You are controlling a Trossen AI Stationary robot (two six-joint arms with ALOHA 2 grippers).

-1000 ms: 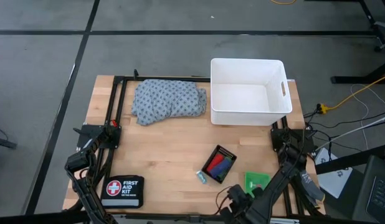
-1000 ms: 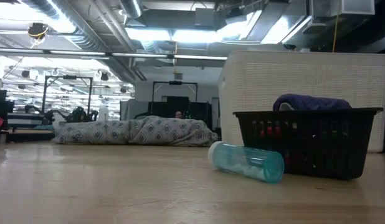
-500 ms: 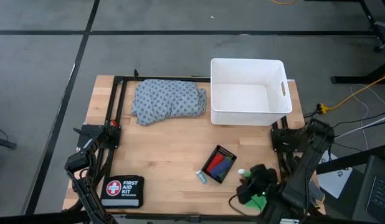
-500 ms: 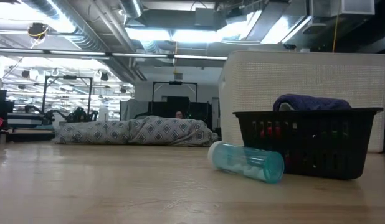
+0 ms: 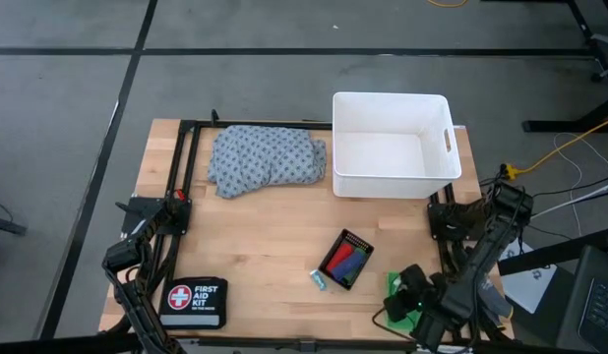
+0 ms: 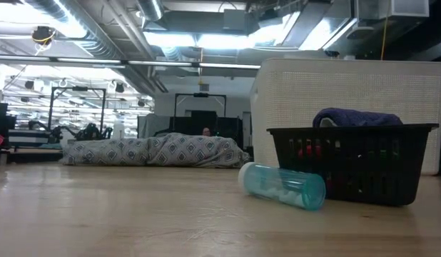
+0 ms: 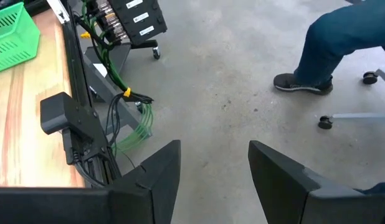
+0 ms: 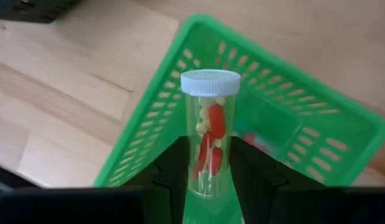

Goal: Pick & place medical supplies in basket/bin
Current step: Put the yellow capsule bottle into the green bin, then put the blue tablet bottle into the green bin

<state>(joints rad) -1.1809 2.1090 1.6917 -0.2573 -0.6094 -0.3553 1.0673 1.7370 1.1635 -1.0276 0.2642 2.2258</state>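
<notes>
The capped vial is held over the green tray, inside the outline of its rim. My right gripper should open now and let go of the vial.
My right gripper is shut on a clear vial with a white cap and red and pale pills inside. It hangs over the green tray at the table's near right. A black mesh tray holds red and blue rolls, and a teal vial lies on its side next to it. The dotted cloth lies heaped at the far left, next to the white tub. My left gripper stands open beyond the table's near edge, holding nothing. My right gripper pinches the vial's body between its two fingers, below the cap end. The fingers come from above, pointing steeply down, and lie across the vial. The capped end sticks out up toward the wrist camera; the bottom end points down toward the green tray.
A black FIRST AID KIT pouch lies at the near left corner. In the left wrist view a person's leg stands on the floor beyond the table. Bare wood lies in the middle of the table.
My right gripper has swung from the table's near edge toward the right and down over the green tray, tipping more steeply down, with the vial between its fingers.
</notes>
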